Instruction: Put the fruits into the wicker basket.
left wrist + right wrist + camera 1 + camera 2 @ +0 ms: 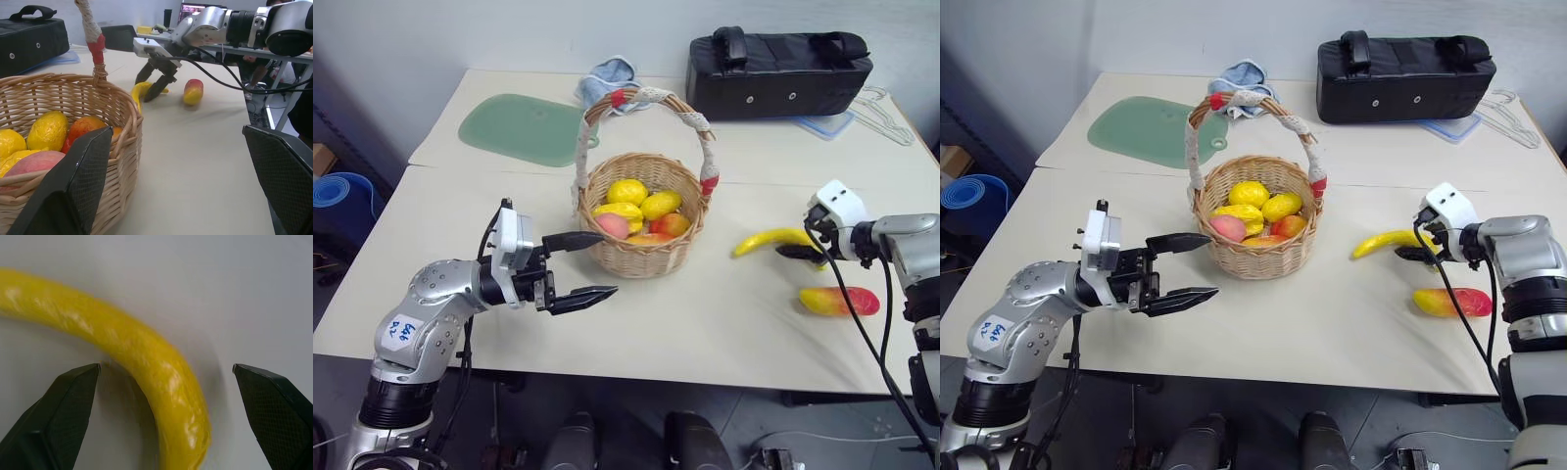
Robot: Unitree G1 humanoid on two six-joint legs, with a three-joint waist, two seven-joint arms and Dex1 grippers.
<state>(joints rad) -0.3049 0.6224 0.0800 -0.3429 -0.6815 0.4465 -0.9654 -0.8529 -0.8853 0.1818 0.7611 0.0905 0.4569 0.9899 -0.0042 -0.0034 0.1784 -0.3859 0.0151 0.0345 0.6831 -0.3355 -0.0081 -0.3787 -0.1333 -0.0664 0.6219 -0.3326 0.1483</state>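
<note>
The fingers of the robot's right gripper reach down beside the yellow banana, just above the table. The right gripper needs to close on the banana.
The wicker basket (636,260) stands mid-table holding yellow lemons (627,191), a peach (613,226) and other fruits. A yellow banana (770,240) lies on the table to its right, and a red-to-yellow mango (839,301) lies nearer the front edge. My right gripper (800,253) is open and angled down over the banana's right end. In the right wrist view one finger stands on each side of the banana (146,357), apart from it. My left gripper (607,264) hovers open and empty just left of the basket, pointing at it.
A black bag (778,70) sits at the back right with a clear lid and wire hangers (881,113) beside it. A green mat (519,127) and a blue cloth (607,78) lie behind the basket. Bare table stretches in front of the basket.
</note>
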